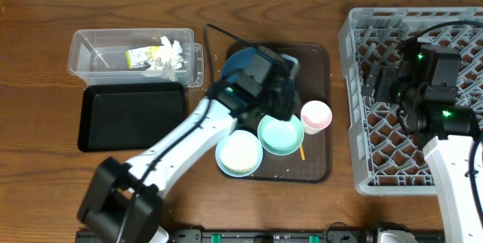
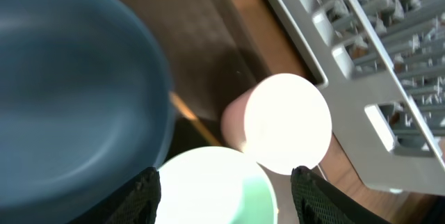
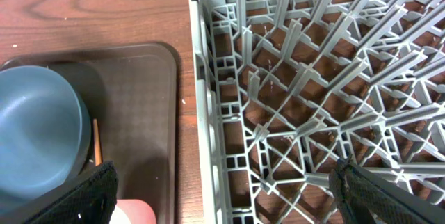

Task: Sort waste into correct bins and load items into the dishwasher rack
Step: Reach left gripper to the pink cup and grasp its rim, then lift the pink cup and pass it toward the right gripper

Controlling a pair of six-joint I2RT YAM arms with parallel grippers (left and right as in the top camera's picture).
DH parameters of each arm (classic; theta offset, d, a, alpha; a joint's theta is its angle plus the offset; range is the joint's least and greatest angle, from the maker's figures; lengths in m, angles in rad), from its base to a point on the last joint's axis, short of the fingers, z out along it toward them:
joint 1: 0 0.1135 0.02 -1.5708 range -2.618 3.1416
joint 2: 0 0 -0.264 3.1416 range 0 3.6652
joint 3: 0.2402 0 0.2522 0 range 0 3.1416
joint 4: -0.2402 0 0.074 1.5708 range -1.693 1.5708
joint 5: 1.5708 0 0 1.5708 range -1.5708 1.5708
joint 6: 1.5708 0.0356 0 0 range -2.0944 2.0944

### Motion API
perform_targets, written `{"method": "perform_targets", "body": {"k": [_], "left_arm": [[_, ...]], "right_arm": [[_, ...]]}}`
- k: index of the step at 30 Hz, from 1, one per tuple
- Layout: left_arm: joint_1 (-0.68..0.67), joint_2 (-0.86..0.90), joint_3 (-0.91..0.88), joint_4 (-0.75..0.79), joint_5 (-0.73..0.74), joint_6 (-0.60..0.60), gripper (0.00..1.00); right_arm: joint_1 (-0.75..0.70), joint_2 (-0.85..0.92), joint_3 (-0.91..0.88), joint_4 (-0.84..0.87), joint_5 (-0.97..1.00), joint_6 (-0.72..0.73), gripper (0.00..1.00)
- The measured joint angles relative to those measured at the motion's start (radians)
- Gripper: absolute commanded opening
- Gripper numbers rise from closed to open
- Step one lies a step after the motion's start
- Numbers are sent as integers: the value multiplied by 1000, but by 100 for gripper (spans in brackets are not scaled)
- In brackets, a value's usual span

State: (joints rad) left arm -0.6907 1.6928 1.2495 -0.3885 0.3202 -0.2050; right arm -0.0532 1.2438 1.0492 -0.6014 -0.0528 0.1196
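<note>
Next, my left gripper grabs the pink-white cup by its rim (image 1: 311,116) (image 2: 263,133), so the cup's base end stays free for my right gripper to take.
On the brown serving tray (image 1: 321,62) sit the dark-blue dish (image 1: 234,66), the mint-green bowl (image 1: 281,134), the white bowl (image 1: 239,153) and the pink-white cup (image 1: 316,115). A yellow-orange stick (image 1: 302,151) lies beside the green bowl. My left gripper (image 1: 283,96) hovers open just above the green bowl (image 2: 222,189), with the cup (image 2: 285,123) ahead and the blue dish (image 2: 69,92) at left. My right gripper (image 1: 381,81) is open and empty over the left part of the grey dishwasher rack (image 1: 362,160), which fills the right half of the right wrist view (image 3: 292,78). Tissues (image 1: 170,56) and a yellow-green wrapper (image 1: 139,56) lie in the clear tub (image 1: 83,47).
The black tray (image 1: 132,118) lies in front of the clear tub on the wooden table. A few rice grains dot the serving tray near its front edge (image 1: 287,169). A black cable (image 1: 223,32) runs along my left arm.
</note>
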Motion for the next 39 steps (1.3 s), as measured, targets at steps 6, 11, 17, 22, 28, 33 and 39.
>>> {"method": "perform_targets", "body": {"k": [6,11,17,22,28,33,39], "left_arm": [[-44,48,0,61,-32,0,62],[-71,111,0,93,-61,0,62],[-83,189,0,146,-69,-2,44],[-83,208,0,163,-73,-1,31],[-83,208,0,165,-73,0,19],[-83,208,0,171,-73,0,10],[-82,208,0,187,-73,1,6]], "right_arm": [[0,0,0,-1,0,3,97],[0,0,0,-2,0,3,97],[0,0,0,-3,0,3,97],[0,0,0,-6,0,3,97],[0,0,0,-8,0,3,97],[0,0,0,-15,0,3,98],[0,0,0,-16,0,4,99]]}}
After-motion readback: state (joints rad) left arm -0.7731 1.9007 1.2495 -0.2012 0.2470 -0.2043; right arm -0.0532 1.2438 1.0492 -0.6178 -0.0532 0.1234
